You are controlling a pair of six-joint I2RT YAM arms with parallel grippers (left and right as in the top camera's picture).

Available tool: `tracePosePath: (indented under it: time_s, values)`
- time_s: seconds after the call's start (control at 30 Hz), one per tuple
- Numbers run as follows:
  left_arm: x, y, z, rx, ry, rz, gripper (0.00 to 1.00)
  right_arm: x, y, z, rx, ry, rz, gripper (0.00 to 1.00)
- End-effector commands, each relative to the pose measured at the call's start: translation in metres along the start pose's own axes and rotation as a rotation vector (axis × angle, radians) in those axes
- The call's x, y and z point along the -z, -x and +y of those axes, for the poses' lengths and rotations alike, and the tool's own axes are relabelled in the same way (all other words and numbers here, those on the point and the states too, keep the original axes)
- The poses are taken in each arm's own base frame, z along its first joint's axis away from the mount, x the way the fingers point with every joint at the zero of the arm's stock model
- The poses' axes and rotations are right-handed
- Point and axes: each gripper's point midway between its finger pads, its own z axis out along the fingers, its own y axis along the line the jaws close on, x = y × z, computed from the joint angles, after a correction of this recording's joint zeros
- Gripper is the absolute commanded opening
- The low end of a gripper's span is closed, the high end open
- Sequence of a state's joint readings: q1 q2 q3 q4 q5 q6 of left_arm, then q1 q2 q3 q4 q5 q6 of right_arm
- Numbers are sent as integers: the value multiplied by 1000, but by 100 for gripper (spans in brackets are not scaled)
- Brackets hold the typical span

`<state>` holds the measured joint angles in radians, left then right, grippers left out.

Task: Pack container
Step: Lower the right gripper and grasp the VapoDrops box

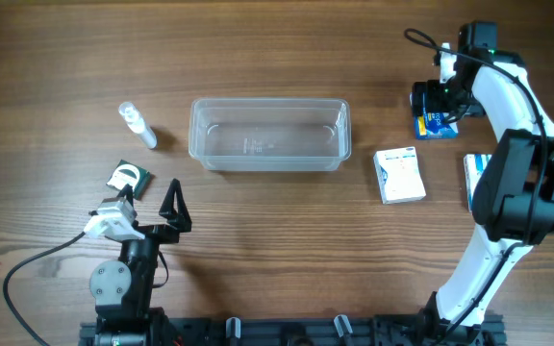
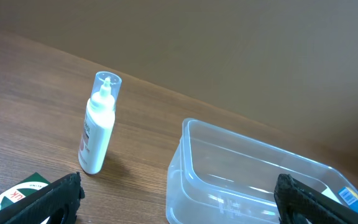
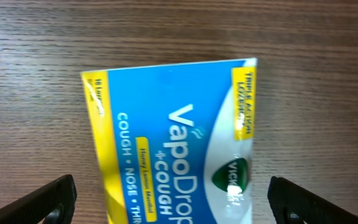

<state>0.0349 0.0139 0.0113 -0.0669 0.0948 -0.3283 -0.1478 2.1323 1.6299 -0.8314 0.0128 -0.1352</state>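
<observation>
My right gripper's fingers are above the VapoDrops box's top side in the right wrist view, so it lowers next, before closing on the box.
The clear plastic container (image 1: 269, 135) stands empty at the table's middle back; it also shows in the left wrist view (image 2: 247, 180). My right gripper (image 1: 435, 101) is open at the far right, directly above a blue and yellow VapoDrops cough box (image 3: 173, 143) lying flat on the table (image 1: 438, 125), its fingers either side of the box. My left gripper (image 1: 152, 207) is open and empty at the front left, pointing toward the container and a small white bottle (image 2: 97, 124).
The small clear-capped bottle (image 1: 138, 125) stands left of the container. A green and white box (image 1: 128, 179) lies by my left gripper. A white and blue box (image 1: 399, 175) lies right of the container, another box (image 1: 474, 178) partly under the right arm.
</observation>
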Motion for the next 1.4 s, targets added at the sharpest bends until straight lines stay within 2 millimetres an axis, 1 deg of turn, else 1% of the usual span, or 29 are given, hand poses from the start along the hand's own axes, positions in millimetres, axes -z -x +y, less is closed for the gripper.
tracePosePath:
  time_s: [0.0, 0.23, 0.6, 0.67, 0.7, 0.73, 0.8, 0.87, 0.97, 1.07, 1.2, 1.23, 1.37]
  values:
    - [0, -1, 5, -8, 20, -4, 100, -13, -12, -5, -25, -6, 41, 100]
    - [0, -1, 5, -8, 20, -4, 100, -18, -14, -4, -15, 0, 51, 100]
    - [0, -1, 5, -8, 20, -4, 100, -43, -27, 0, -14, 16, 111, 99]
    - [0, -1, 5, -8, 20, -4, 100, -44, -27, 0, -14, 16, 113, 92]
    - [0, -1, 5, -8, 20, -4, 100, -44, -27, 0, -14, 16, 112, 86]
    - [0, -1, 5, -8, 20, -4, 100, -44, -27, 0, -14, 16, 112, 76]
    - [0, -1, 5, -8, 20, -4, 100, -44, -27, 0, -15, 16, 112, 64]
    - [0, -1, 5, -8, 20, -4, 100, -44, -27, 0, -17, 15, 112, 59]
    - [0, -1, 5, -8, 20, -4, 100, -44, -26, 0, -30, 15, 110, 57]
    - [0, -1, 5, -8, 20, -4, 100, -40, -22, 3, -45, 33, 105, 57]
    - [0, -1, 5, -8, 20, -4, 100, -28, -15, 8, -69, 57, 93, 57]
    - [0, -1, 5, -8, 20, -4, 100, -23, -12, 9, -72, 66, 86, 57]
    - [0, -1, 5, -8, 20, -4, 100, 8, 2, 24, -73, 157, 36, 57]
